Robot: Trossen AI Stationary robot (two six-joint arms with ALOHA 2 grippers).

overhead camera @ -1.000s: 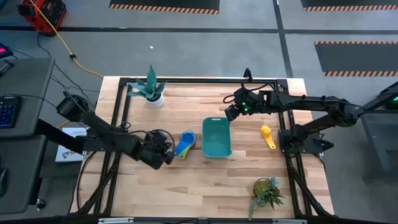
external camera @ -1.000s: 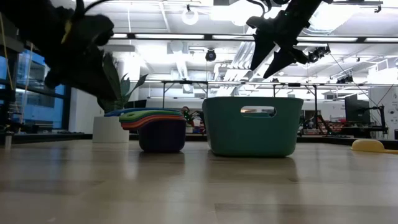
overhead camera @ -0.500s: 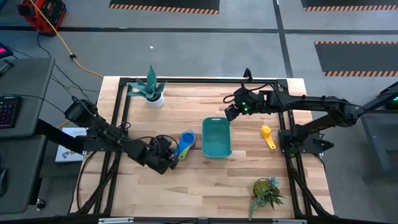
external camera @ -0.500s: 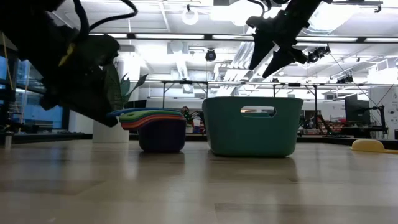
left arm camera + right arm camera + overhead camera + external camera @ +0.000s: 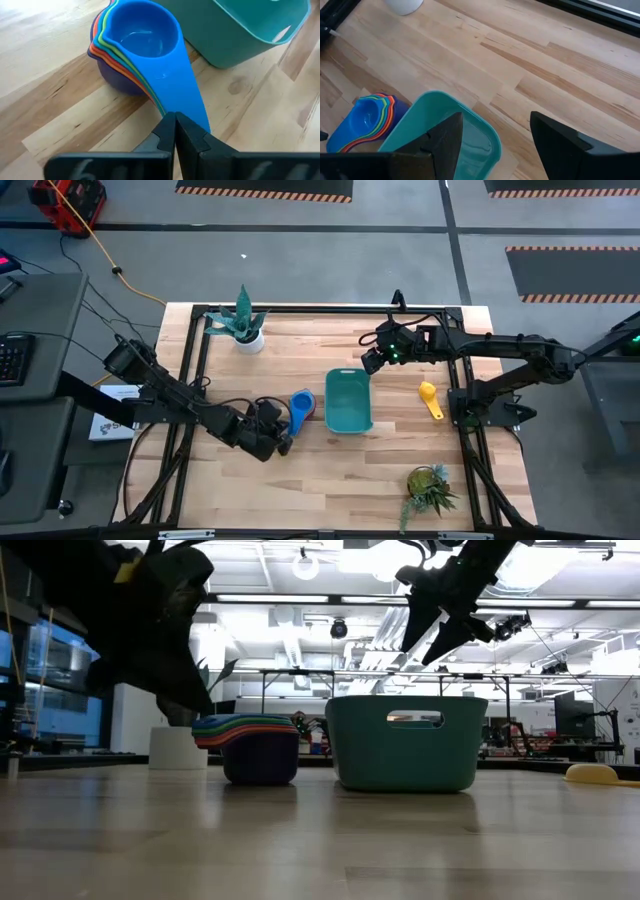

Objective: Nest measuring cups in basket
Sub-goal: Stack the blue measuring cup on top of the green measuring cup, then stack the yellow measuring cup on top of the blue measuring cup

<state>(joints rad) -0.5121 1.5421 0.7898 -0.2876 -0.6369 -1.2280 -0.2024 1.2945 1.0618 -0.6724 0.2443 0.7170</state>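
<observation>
My right gripper grabs the yellow cup by its handle next, to nest the last cup in the stack (image 5: 301, 407).
The measuring cups (image 5: 302, 402) stand nested in one stack on the table, blue on top, just left of the teal basket (image 5: 330, 400); their flat handles (image 5: 182, 80) fan out toward my left gripper (image 5: 175, 122). That gripper (image 5: 284, 432) is shut and tilted down, its tips at the handles' free ends. A single yellow cup (image 5: 430, 396) lies on the table right of the basket. My right gripper (image 5: 368, 365) hangs open above the basket's far end (image 5: 437, 97), holding nothing. My left gripper's shut fingertips (image 5: 186, 134) meet the free end of the stacked handles (image 5: 197, 112), coming slanting down from the table's near left, along the handles. I cannot tell whether they touch. The stack (image 5: 250, 745) stands upright on the table.
A plant in a white pot (image 5: 245, 330) stands at the far left corner and a leafy plant (image 5: 430, 486) near the front right. Bare wood lies in front of the basket and the stack. A black frame (image 5: 200, 360) borders the table.
My left gripper has moved toward the table's right and near edge and slightly down, up to the free ends of the stacked handles, which it now covers in the high view. It has stayed shut. The top blue cup's handle has swung toward the basket, which has not shifted.
</observation>
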